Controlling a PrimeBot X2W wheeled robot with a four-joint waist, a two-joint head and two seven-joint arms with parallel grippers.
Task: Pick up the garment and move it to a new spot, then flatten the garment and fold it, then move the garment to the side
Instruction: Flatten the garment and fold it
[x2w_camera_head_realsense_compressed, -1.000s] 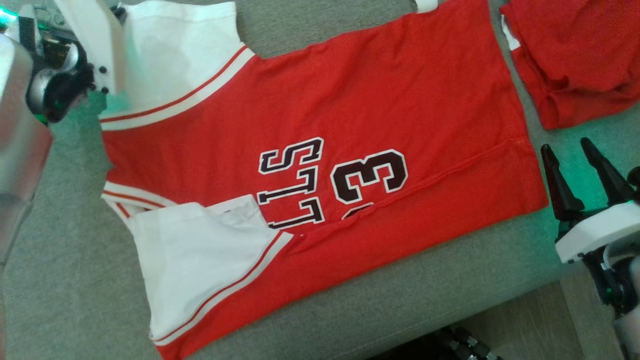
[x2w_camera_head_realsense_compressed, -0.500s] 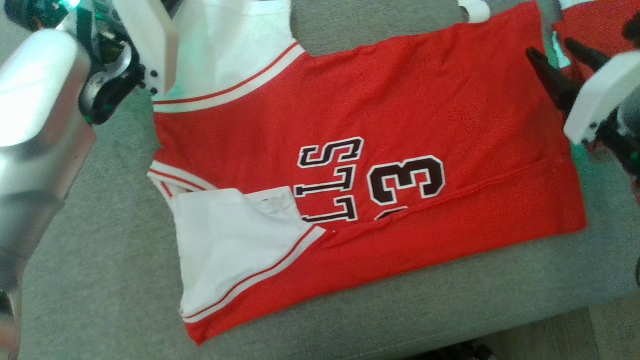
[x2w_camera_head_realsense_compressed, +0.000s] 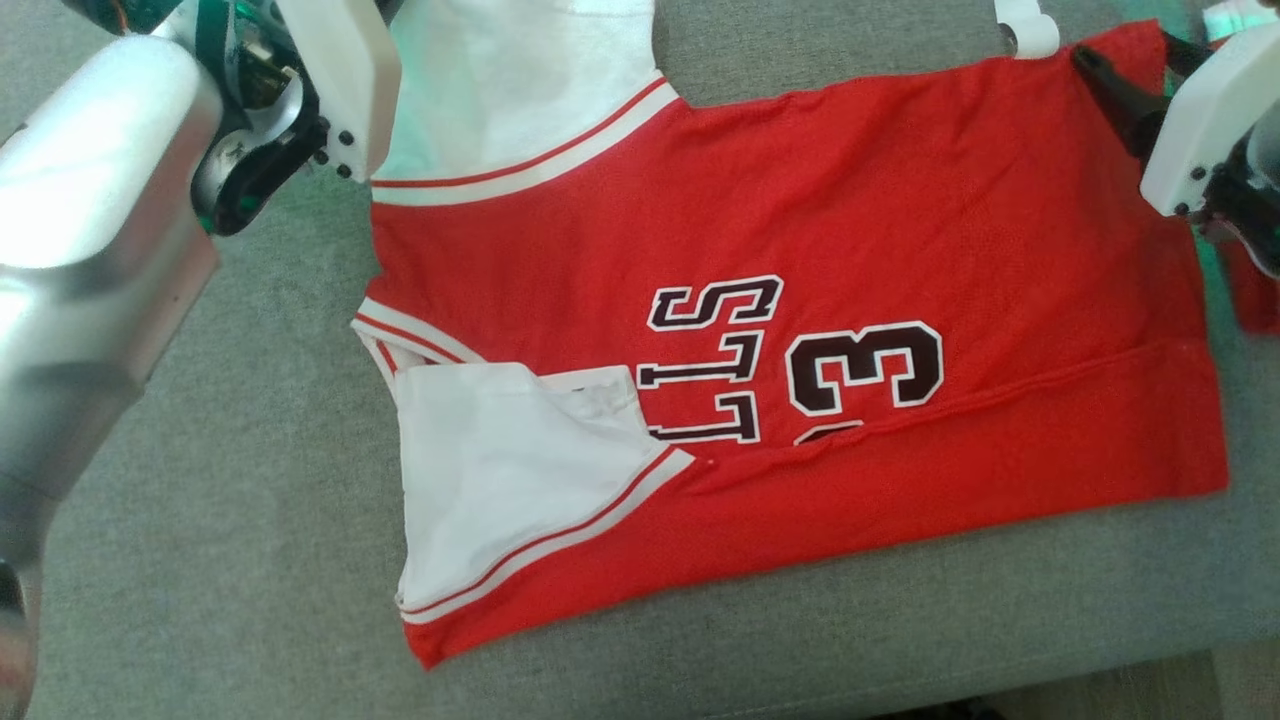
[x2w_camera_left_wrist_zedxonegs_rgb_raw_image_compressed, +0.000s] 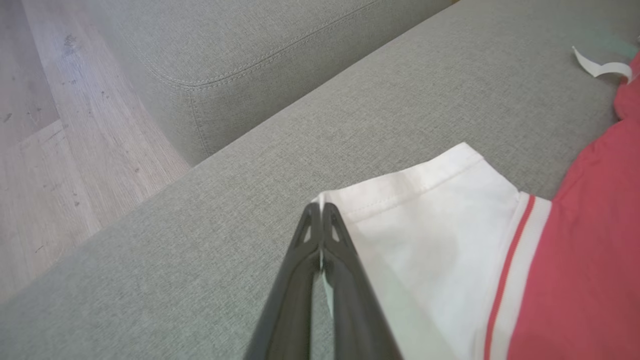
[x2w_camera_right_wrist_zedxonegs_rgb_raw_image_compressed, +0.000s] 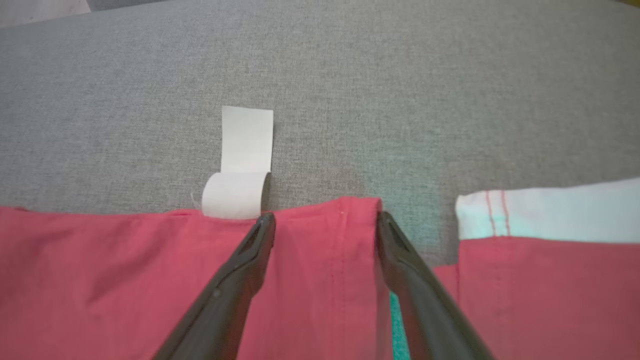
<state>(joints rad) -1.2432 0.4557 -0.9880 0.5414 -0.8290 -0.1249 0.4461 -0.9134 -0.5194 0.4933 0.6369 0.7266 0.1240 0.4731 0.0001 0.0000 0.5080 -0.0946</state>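
The jersey's red body (x2w_camera_head_realsense_compressed: 984, 228) lies flat on the cushion, so my right gripper should next pinch the corner of its red hem (x2w_camera_head_realsense_compressed: 1149, 46), where the folded edge stands up.
The garment (x2w_camera_head_realsense_compressed: 800, 230) is a red jersey with white sleeves and dark letters, lying on the grey sofa cushion (x2w_camera_head_realsense_compressed: 200, 520) with its near side folded over. In the left wrist view my left gripper (x2w_camera_left_wrist_zedxonegs_rgb_raw_image_compressed: 320, 207) is shut on the corner hem of the far white sleeve (x2w_camera_left_wrist_zedxonegs_rgb_raw_image_compressed: 440, 220), with a sliver of white cloth showing between its fingers. In the head view its white wrist housing (x2w_camera_head_realsense_compressed: 330, 80) sits at the upper left, beside that sleeve. My right gripper (x2w_camera_head_realsense_compressed: 1135, 65) hangs open over the garment's far right corner. In the right wrist view its fingertips (x2w_camera_right_wrist_zedxonegs_rgb_raw_image_compressed: 325, 218) straddle the red hem fold (x2w_camera_right_wrist_zedxonegs_rgb_raw_image_compressed: 325, 280).
A white label (x2w_camera_right_wrist_zedxonegs_rgb_raw_image_compressed: 245, 165) sticks out from the garment's far edge, left of the right gripper. A second red garment with white trim (x2w_camera_right_wrist_zedxonegs_rgb_raw_image_compressed: 545, 280) lies just to the right. Wooden floor (x2w_camera_left_wrist_zedxonegs_rgb_raw_image_compressed: 45, 150) runs past the sofa's left end, and another cushion (x2w_camera_left_wrist_zedxonegs_rgb_raw_image_compressed: 250, 55) lies behind.
The head camera has shifted, so the whole picture slid right. My right gripper moved from the lower right, near the front hem, to the garment's far right corner. The left gripper stays shut on the sleeve.
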